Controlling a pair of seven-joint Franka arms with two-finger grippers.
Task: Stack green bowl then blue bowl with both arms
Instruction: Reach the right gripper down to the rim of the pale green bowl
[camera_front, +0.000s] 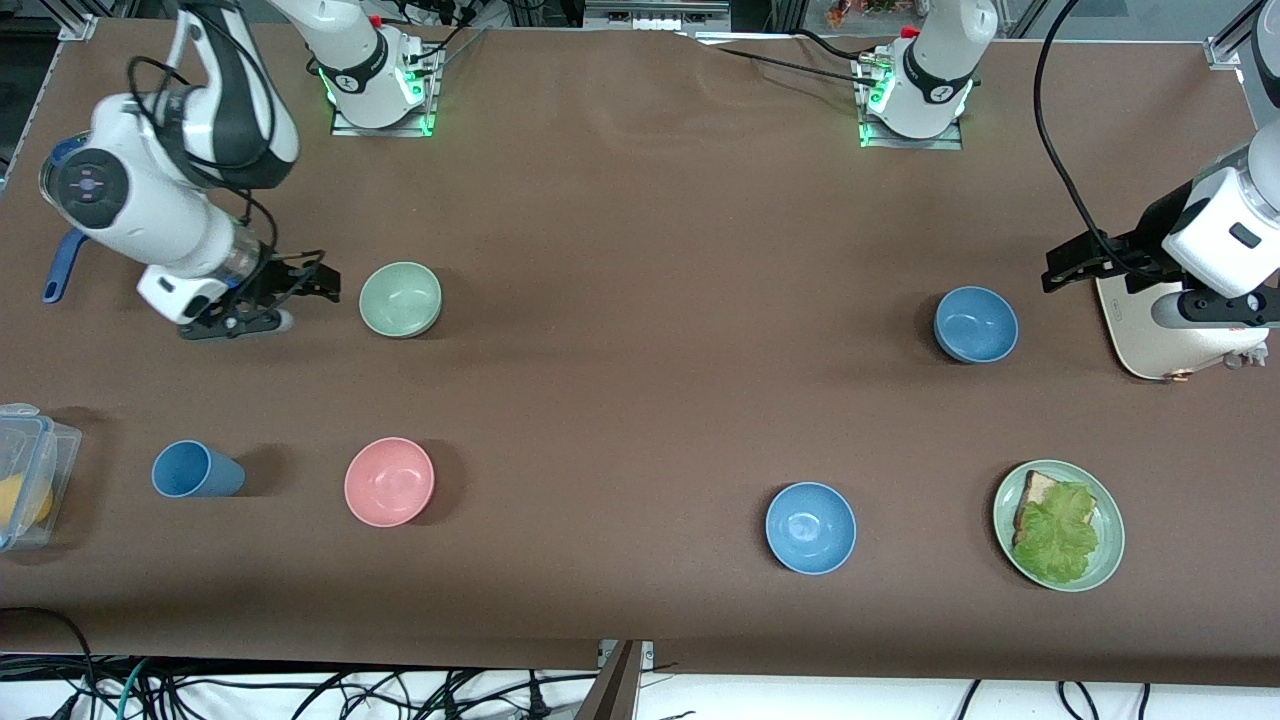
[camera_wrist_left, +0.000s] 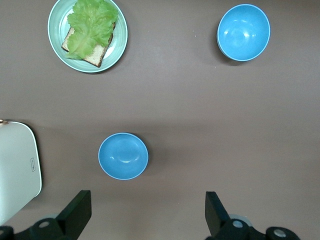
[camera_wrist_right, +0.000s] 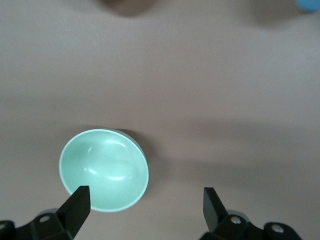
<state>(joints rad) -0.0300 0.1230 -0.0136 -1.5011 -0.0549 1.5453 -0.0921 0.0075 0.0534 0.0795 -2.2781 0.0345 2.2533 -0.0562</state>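
Observation:
My right gripper takes hold of the green bowl by its rim next, to stack it with the blue bowl.
The pale green bowl stands upright toward the right arm's end of the table. My right gripper hovers over bare table just beside it, open and empty. In the right wrist view the green bowl lies close to one finger of the right gripper. The duller blue bowl stands toward the left arm's end. My left gripper hovers over the table beside it, open and empty. In the left wrist view the blue bowl lies just ahead of the left gripper.
A brighter sky-blue bowl, a pink bowl and a blue cup stand nearer the front camera. A green plate holds bread and lettuce. A cream-white appliance sits under the left arm. A clear box stands at the right arm's end.

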